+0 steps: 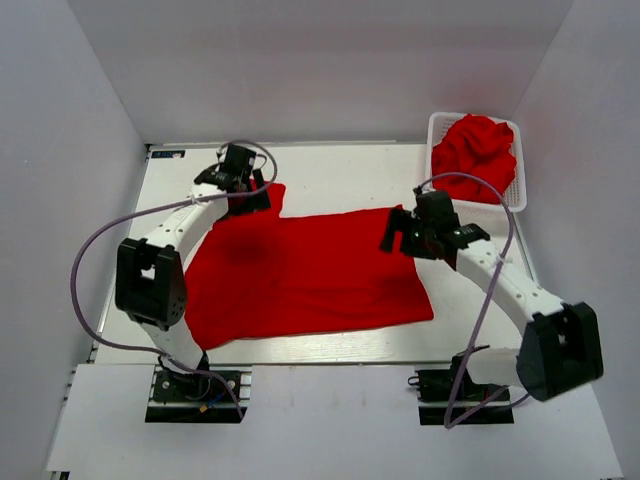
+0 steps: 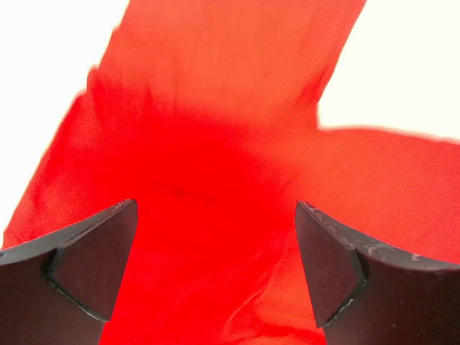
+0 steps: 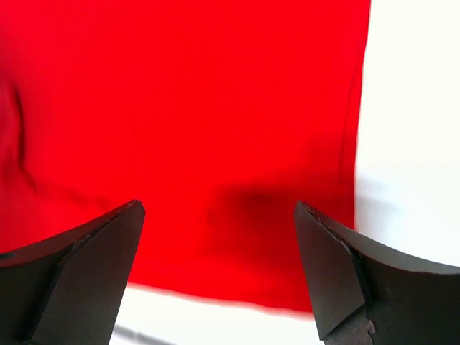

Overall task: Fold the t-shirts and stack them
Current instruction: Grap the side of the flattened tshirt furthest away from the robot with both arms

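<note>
I will fold the red t-shirt's sleeve toward me over the shirt's body, so next my left gripper should grab the sleeve by its far end (image 1: 273, 188).
One red t-shirt (image 1: 310, 275) lies spread flat on the white table (image 1: 350, 170), a sleeve sticking up at its far left corner. My left gripper (image 1: 252, 195) hovers over that sleeve, open; in the left wrist view its fingers (image 2: 93, 259) straddle the red cloth (image 2: 215, 108) without pinching it. My right gripper (image 1: 400, 232) stands open over the shirt's far right corner. The right wrist view shows the shirt's edge (image 3: 180, 93) and bare table between the open fingers (image 3: 338, 266). More red t-shirts (image 1: 475, 148) lie crumpled in a basket.
The white lattice basket (image 1: 519, 170) sits at the table's far right corner, close behind my right arm. White walls enclose the table on three sides. A bare strip of table (image 1: 330, 345) runs along the near edge, ahead of the arm bases.
</note>
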Controlling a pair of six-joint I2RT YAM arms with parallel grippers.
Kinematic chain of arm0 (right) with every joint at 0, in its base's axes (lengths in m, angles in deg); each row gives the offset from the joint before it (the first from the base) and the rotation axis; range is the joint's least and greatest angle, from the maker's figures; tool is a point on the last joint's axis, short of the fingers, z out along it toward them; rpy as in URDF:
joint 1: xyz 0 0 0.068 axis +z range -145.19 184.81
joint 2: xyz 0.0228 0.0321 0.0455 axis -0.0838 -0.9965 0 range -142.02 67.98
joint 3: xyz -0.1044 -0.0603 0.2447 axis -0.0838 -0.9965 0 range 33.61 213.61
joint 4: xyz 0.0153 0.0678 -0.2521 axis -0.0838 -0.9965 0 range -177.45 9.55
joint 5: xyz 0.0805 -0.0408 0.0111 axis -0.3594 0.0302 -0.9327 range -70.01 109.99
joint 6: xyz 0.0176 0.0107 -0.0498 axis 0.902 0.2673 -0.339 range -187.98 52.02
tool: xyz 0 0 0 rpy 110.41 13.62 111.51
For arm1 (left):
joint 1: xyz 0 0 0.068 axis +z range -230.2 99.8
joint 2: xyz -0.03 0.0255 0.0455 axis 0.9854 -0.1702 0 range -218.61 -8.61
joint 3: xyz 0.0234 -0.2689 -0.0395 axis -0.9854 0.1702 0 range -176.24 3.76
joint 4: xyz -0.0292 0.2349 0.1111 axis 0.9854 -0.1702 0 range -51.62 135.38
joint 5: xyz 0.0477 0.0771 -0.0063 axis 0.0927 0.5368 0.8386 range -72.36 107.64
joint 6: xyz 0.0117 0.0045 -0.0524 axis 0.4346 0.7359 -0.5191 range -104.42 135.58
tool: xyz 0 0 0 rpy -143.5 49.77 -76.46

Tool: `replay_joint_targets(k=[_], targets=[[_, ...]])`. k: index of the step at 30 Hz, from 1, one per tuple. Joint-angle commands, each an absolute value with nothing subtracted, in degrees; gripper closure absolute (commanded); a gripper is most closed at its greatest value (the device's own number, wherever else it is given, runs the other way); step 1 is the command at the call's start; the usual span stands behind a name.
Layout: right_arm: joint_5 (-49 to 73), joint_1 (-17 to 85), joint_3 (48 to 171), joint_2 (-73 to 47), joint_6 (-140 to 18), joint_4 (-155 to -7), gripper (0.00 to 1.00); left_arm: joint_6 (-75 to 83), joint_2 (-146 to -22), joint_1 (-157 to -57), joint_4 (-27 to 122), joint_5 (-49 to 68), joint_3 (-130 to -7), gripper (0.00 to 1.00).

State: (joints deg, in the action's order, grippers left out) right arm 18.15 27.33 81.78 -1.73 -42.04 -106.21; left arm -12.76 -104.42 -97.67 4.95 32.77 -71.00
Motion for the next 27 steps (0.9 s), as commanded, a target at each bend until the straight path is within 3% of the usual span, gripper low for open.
replay_joint_targets(k=[1, 5, 10, 16, 27], targets=[[25.2, 27.0, 89.8, -11.8, -44.0, -98.8, 0.1, -11.4, -110.5, -96.0, 1.5, 37.3, -85.6, 0.0], [33.5, 26.3, 103.7, -23.0, -45.6, -101.3, 0.1, -11.4, -125.2, -94.3, -6.5, 40.0, -104.7, 0.0], [32.9, 24.8, 116.4, -34.6, -47.3, -103.9, 0.1, -9.5, -142.3, -89.4, -7.4, 36.7, -125.6, 0.0], [26.1, 22.7, 125.4, -41.7, -49.9, -105.3, 0.1, -2.2, -145.5, -87.4, 11.9, 31.7, -121.7, 0.0], [24.3, 20.4, 125.6, -43.2, -50.0, -105.9, 0.1, 1.8, -153.3, -87.4, 12.1, 28.6, -123.2, 0.03]])
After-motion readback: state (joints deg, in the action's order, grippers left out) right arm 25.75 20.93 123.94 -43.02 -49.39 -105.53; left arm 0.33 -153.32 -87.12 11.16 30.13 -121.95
